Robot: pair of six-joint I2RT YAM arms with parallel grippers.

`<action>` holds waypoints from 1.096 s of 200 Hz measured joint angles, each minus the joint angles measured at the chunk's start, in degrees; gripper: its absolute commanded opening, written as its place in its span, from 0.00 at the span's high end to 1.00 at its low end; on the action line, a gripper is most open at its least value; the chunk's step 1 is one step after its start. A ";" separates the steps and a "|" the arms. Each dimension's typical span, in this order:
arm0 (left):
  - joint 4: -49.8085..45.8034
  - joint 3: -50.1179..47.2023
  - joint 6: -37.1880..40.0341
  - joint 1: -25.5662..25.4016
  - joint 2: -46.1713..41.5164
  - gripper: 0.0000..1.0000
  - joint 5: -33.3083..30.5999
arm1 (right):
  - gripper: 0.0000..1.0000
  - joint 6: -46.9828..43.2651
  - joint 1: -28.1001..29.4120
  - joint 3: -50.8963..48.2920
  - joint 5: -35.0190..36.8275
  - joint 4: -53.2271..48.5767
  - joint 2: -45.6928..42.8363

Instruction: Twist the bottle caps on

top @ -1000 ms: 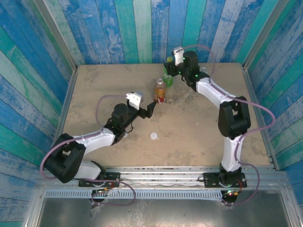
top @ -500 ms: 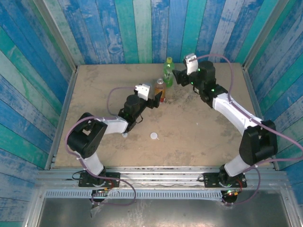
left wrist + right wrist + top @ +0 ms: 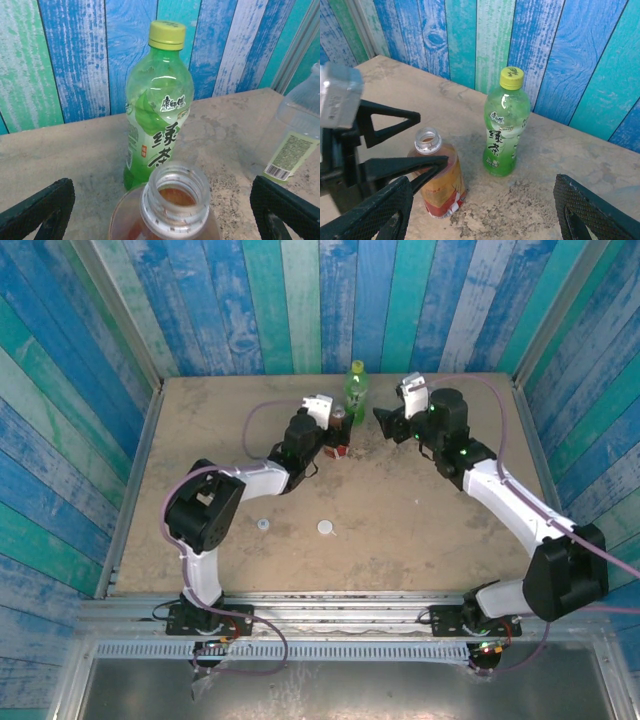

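Note:
The left gripper will next grab the amber bottle around its body below the neck (image 3: 337,430). The bottle's uncapped opening then stays free, so a cap can be screwed on.
The amber bottle (image 3: 172,212) with its red label stands uncapped, its mouth open. My left gripper (image 3: 162,215) is open, one finger on each side of this bottle (image 3: 437,180) and apart from it. Just behind stands the green bottle (image 3: 157,110) with its yellow-green cap (image 3: 167,34) on. A clear bottle with a green label (image 3: 295,130) is at the right. My right gripper (image 3: 480,220) is open and empty, facing both bottles from the right. In the top view a white cap (image 3: 326,527) and a whitish cap (image 3: 262,524) lie loose on the table.
Blue and green plank walls (image 3: 300,300) close the table on three sides, right behind the green bottle (image 3: 355,385). Bare sandy table (image 3: 420,530) stretches toward the near edge around the loose caps.
My left arm has reached forward until its open jaws stand on either side of the amber bottle. My right gripper has drawn back to the right, away from the green bottle.

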 measured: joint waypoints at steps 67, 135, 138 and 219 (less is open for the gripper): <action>-14.45 8.20 0.24 0.00 4.17 0.05 -0.92 | 0.24 -0.26 0.00 -0.39 -1.42 -0.28 -0.17; -19.30 9.11 0.20 0.00 5.22 0.20 -1.49 | 0.24 -0.33 0.00 -0.39 -1.84 -0.31 -0.17; -19.34 9.11 0.11 0.00 5.22 0.21 -1.46 | 0.24 -0.33 0.00 -0.39 -1.90 -0.31 -0.17; -18.08 8.26 0.20 0.00 5.16 0.42 -1.60 | 0.24 -0.24 0.00 -1.07 -2.78 -0.57 -0.17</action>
